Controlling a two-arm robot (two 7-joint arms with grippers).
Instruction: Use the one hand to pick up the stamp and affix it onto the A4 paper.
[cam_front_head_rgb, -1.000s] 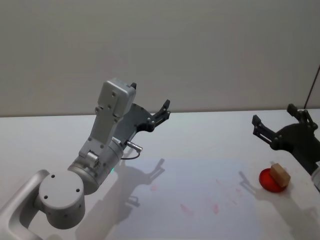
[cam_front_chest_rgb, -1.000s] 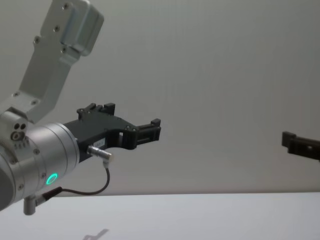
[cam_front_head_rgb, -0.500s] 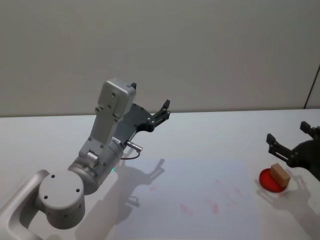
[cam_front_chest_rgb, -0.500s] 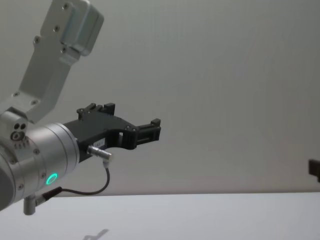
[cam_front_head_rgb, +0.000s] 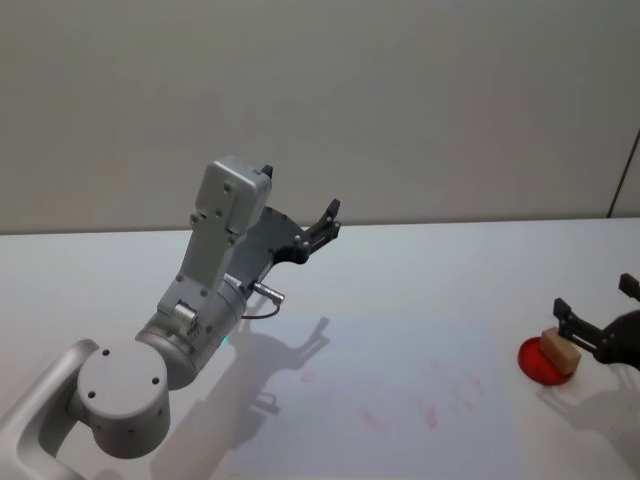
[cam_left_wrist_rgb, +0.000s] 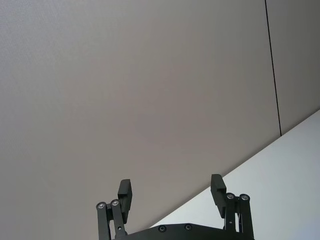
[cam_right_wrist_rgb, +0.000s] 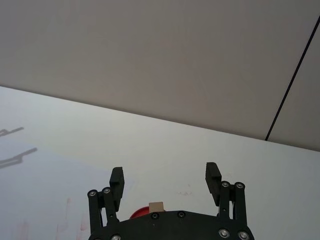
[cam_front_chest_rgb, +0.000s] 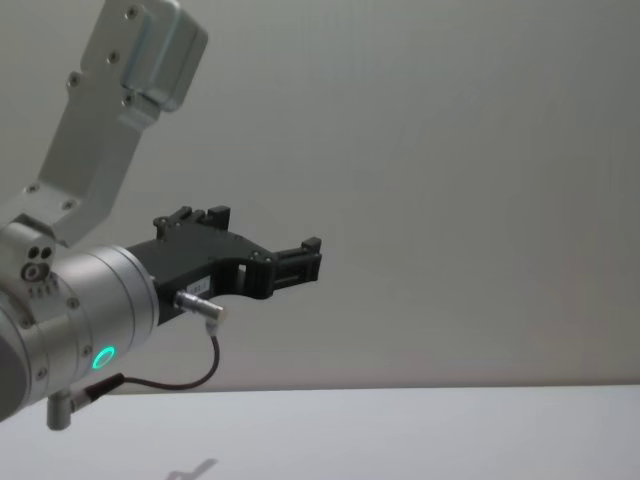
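Note:
The stamp's base rests on the red ink pad (cam_right_wrist_rgb: 140, 212), so my right gripper needs to take hold of the stamp by its wooden sides next.
The stamp (cam_front_head_rgb: 560, 350), a small tan wooden block, stands on a round red ink pad (cam_front_head_rgb: 540, 366) at the table's right side. My right gripper (cam_front_head_rgb: 596, 300) hovers open just beyond and to the right of it, with nothing between its fingers. In the right wrist view the open right gripper (cam_right_wrist_rgb: 165, 176) frames the stamp (cam_right_wrist_rgb: 157, 206) and a sliver of the pad (cam_right_wrist_rgb: 139, 214) close to its base. The A4 paper (cam_front_head_rgb: 400, 350) lies flat mid-table with faint pink marks. My left gripper (cam_front_head_rgb: 325, 222) is raised over the table's left and stands open (cam_left_wrist_rgb: 171, 187).
The left arm's silver wrist with a green ring light (cam_front_chest_rgb: 102, 357) bulks large at the left, its gripper (cam_front_chest_rgb: 300, 260) pointing at the plain grey wall. White tabletop (cam_front_head_rgb: 430, 270) stretches around the paper.
My right gripper has drawn back toward the right edge and come lower beside the stamp, leaving the chest view. The left arm and the stamp have not moved.

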